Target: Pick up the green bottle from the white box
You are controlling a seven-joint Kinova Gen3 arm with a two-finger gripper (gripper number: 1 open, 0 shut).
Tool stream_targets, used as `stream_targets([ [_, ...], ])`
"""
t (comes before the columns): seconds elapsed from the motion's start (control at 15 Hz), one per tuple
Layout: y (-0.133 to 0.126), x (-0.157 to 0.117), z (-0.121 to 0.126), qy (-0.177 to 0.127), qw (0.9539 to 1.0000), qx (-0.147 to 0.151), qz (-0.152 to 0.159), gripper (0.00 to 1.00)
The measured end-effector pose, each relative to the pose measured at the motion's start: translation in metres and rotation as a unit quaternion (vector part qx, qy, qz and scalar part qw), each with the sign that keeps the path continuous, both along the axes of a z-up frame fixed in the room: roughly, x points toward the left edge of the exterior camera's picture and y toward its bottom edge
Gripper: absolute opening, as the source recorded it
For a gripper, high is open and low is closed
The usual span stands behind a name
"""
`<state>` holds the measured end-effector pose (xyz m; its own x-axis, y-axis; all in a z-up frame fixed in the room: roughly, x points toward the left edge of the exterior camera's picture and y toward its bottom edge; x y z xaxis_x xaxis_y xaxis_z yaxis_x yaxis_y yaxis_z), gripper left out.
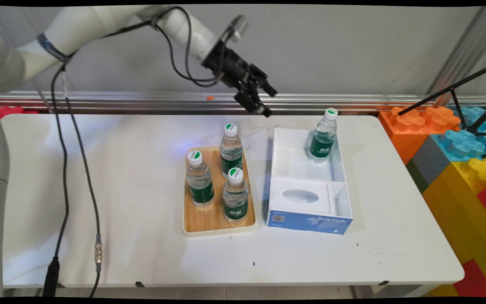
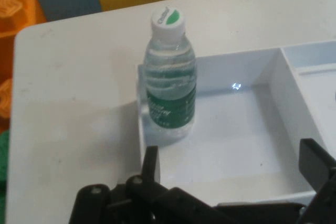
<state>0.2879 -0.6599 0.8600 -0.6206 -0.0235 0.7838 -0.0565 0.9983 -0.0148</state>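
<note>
My gripper grabs the water bottle by its clear body above the label (image 1: 325, 127) next, to lift the bottle out of the white box (image 1: 297, 157).
My black gripper (image 1: 269, 101) hangs open and empty in the air over the table's far side, above the gap between the tray and the box. In the hand view its two fingers (image 2: 151, 163) stand wide apart at the bottom edge. Ahead of them a clear water bottle (image 2: 169, 82) with a green label and white cap stands upright in the far corner of a white open box (image 2: 247, 129). In the main view that bottle (image 1: 323, 137) is to the gripper's right, inside the box (image 1: 293, 164). Three similar bottles (image 1: 231, 147) (image 1: 200, 179) (image 1: 235, 194) stand on a wooden tray (image 1: 215, 219).
The box has a blue front (image 1: 310, 221) and a near compartment with an oval opening (image 1: 300, 195). Large coloured blocks (image 1: 458, 143) and a black tripod (image 1: 471, 97) stand to the right of the table. Black cables (image 1: 63, 169) hang at the left. A metal rail (image 1: 141, 101) runs behind.
</note>
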Motion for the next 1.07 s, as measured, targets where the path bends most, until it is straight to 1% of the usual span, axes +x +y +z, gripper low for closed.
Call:
stream_targets([
  [0.13,-0.001,-0.012,-0.009,0.001,1.0,0.003,-0.005,1.0],
  [0.33,-0.005,-0.039,-0.029,0.002,0.9999,0.006,-0.013,1.0],
  [0.73,-0.015,-0.082,-0.06,0.009,0.9998,0.005,-0.018,1.0],
  [1.07,-0.024,-0.106,-0.077,0.016,0.9996,0.0,-0.022,1.0],
])
